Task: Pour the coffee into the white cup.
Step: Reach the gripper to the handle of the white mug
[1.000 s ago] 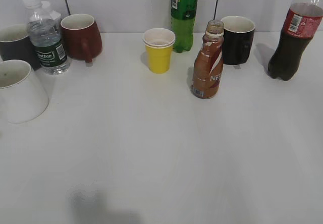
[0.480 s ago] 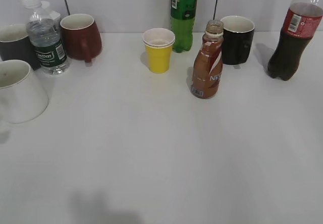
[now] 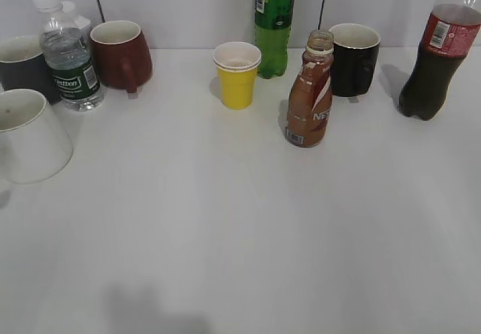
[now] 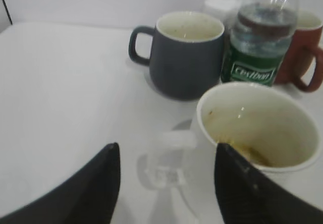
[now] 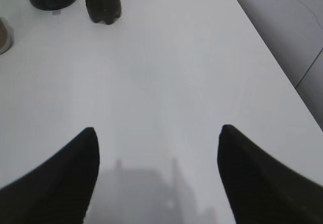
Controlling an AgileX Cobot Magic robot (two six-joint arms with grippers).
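My left gripper needs to grab the white cup (image 4: 255, 130) by its handle (image 4: 171, 158) next. Then it can hold the cup steady for the coffee.
The white cup (image 3: 30, 135) stands at the far left of the table; it is empty, with brownish stains inside. In the left wrist view the white cup (image 4: 257, 128) is at the right, its blurred handle pointing toward my left gripper (image 4: 166, 148), which is open with the handle showing between its fingertips. The brown coffee bottle (image 3: 310, 93) stands upright and uncapped right of centre. My right gripper (image 5: 157, 129) is open and empty over bare table. Neither gripper shows in the exterior view.
Along the back stand a dark grey mug (image 3: 19, 63), a water bottle (image 3: 68, 56), a red-brown mug (image 3: 120, 54), a yellow cup (image 3: 237, 74), a green bottle (image 3: 274, 22), a black mug (image 3: 353, 59) and a cola bottle (image 3: 436, 56). The table's right edge (image 5: 272, 67) is near my right gripper.
Nothing on the table has moved. A faint shadow has appeared at the left edge just below the white cup.
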